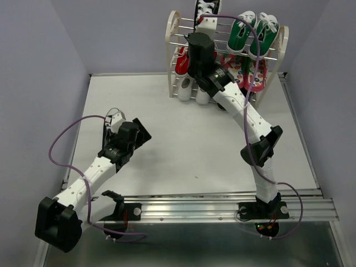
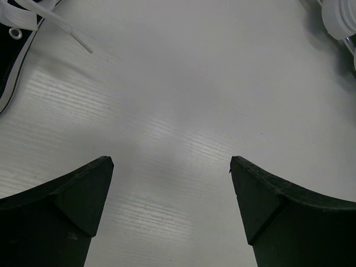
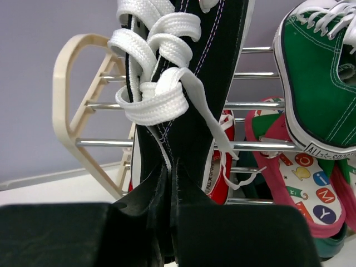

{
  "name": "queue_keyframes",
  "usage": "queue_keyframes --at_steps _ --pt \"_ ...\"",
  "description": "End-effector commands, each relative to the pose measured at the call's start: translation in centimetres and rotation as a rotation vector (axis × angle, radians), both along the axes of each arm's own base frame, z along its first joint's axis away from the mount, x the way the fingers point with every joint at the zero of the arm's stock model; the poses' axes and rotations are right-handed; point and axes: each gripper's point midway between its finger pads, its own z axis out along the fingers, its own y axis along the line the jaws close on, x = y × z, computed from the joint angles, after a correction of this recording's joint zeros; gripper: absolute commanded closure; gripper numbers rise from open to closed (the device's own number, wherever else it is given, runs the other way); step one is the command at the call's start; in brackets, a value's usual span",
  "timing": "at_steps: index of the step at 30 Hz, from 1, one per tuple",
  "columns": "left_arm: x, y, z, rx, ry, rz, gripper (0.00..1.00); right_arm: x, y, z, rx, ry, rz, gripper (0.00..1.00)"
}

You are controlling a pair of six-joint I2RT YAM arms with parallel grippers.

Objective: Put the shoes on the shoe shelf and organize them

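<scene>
The robot's right gripper should keep holding the black sneaker and move it about 4 cm outward and about 4 cm to the right before letting go, because the sneaker's heel is short of the shelf's rails and the sneaker would tip off the top level if the gripper opened now.
The cream shoe shelf stands at the table's far edge. My right gripper is up at its top tier, shut on a black sneaker. In the right wrist view its fingers pinch that black sneaker by the heel collar, in front of the shelf's arched side. A red sneaker sits on a tier behind it. Two white sneakers stand at the bottom. My left gripper hangs open over bare table. A second black sneaker lies just to its left.
Green sneakers fill the right half of the top tier, with pink patterned shoes below them. The purple side walls close in on both sides. A metal rail runs along the near edge by the arm bases.
</scene>
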Motion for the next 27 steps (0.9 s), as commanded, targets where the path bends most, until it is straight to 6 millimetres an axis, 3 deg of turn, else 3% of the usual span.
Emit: queue_keyframes --at_steps 1,3,6,14,27 --pt "1.0 0.0 1.9 -0.009 -0.054 0.01 0.01 -0.3 -4.7 6.7 0.103 -0.159 -0.05 0.99" --pt "1.0 0.0 1.9 -0.007 -0.054 0.009 0.01 0.8 -5.3 5.6 0.123 -0.146 -0.029 0.99" --pt "1.1 -0.1 1.9 -0.008 -0.052 0.007 0.01 1.0 -6.0 6.1 0.123 -0.154 -0.02 0.99" --pt "1.2 -0.2 1.5 -0.008 -0.037 0.005 0.01 1.9 -4.4 5.3 0.11 -0.138 0.102 0.99" --pt "1.2 -0.1 1.4 0.0 -0.035 0.008 0.01 4.4 -5.9 2.7 0.088 -0.102 0.034 0.99"
